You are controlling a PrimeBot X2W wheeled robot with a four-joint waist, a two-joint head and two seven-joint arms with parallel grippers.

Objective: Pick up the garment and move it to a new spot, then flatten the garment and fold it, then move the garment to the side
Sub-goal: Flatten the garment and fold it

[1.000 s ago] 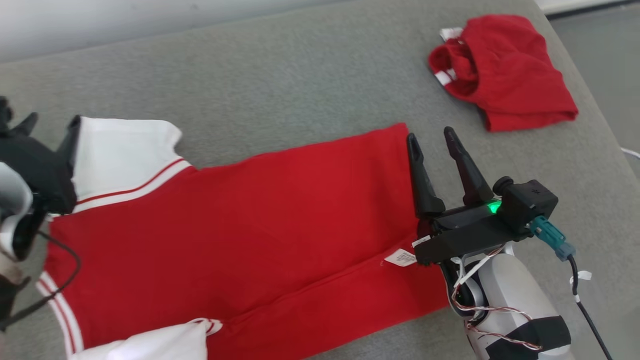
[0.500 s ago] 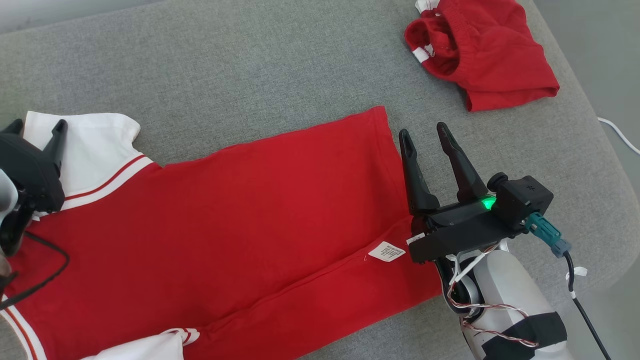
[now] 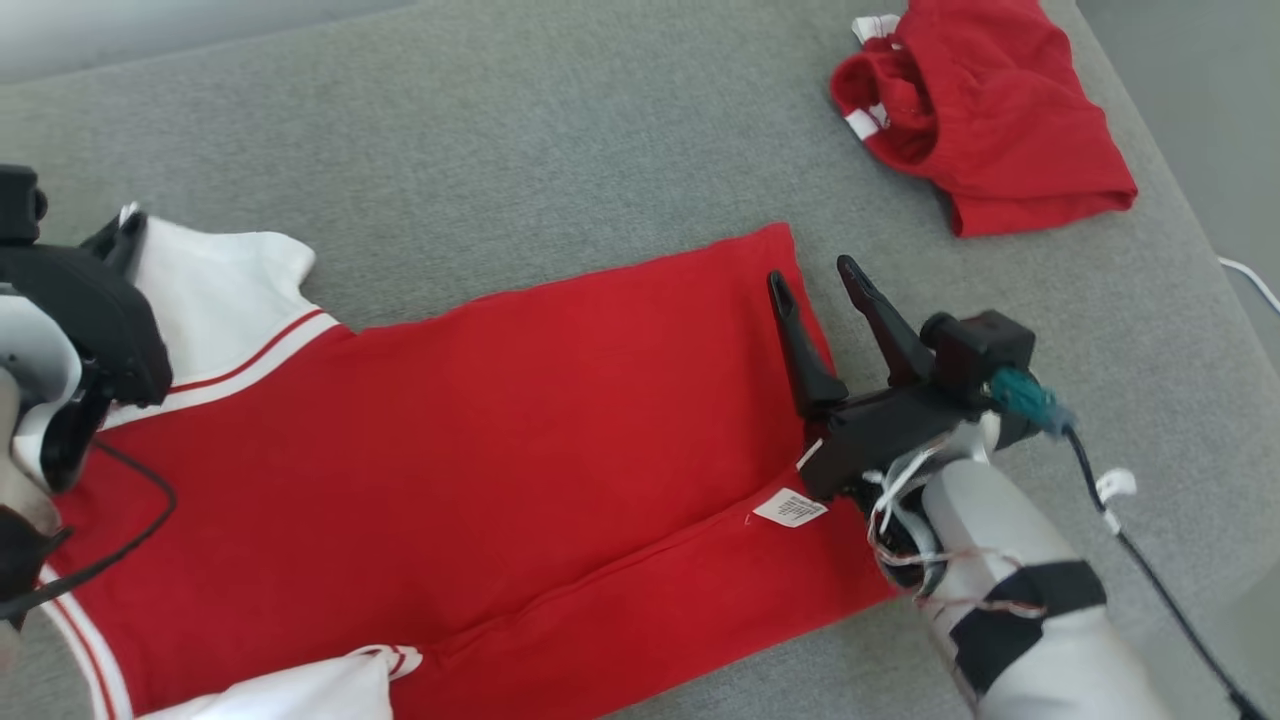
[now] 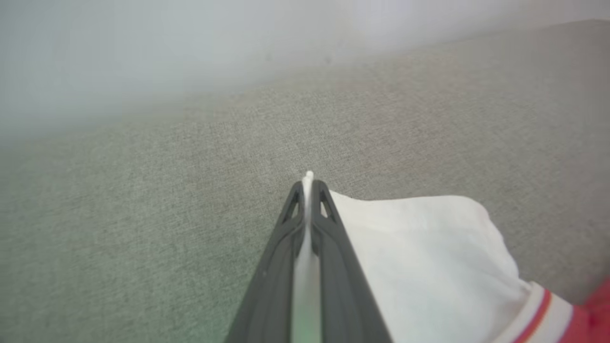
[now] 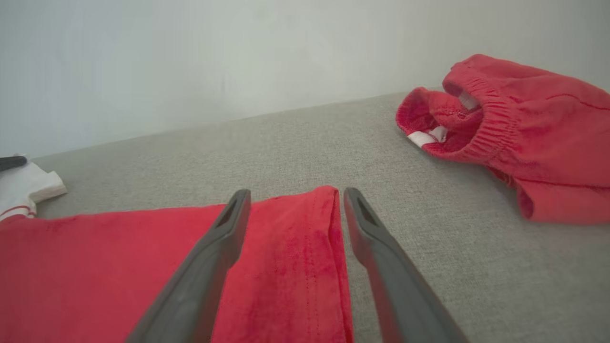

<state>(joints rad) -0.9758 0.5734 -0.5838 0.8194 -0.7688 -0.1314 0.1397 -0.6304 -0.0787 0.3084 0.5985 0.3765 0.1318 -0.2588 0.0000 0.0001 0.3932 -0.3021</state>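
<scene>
My right gripper grabs the red jersey (image 3: 480, 444) by its hem corner (image 3: 780, 246) next, to fold it.
The garment (image 3: 500, 430), a red jersey with white sleeves and striped trim, lies spread on the grey cushion, a small white label (image 3: 790, 508) on its near right. My left gripper (image 3: 125, 225) is at the far left sleeve (image 3: 230, 280), which is lifted slightly. The left wrist view shows this gripper (image 4: 309, 183) shut on the white sleeve's edge (image 4: 419, 247), with cloth pinched between the fingers. My right gripper (image 3: 812, 275) stands open over the hem's far right corner; in the right wrist view (image 5: 296, 195) its fingers straddle that red corner (image 5: 305, 247).
A smaller crumpled red garment (image 3: 985, 110) lies at the far right corner of the grey cushion (image 3: 500, 150), also in the right wrist view (image 5: 524, 133). A pale wall (image 5: 190, 57) stands behind. The cushion's right edge drops off near a white cable (image 3: 1250, 285).
My left gripper has shut on the white sleeve's edge. The right gripper has shifted slightly left over the hem corner, still open. The head camera has also moved.
</scene>
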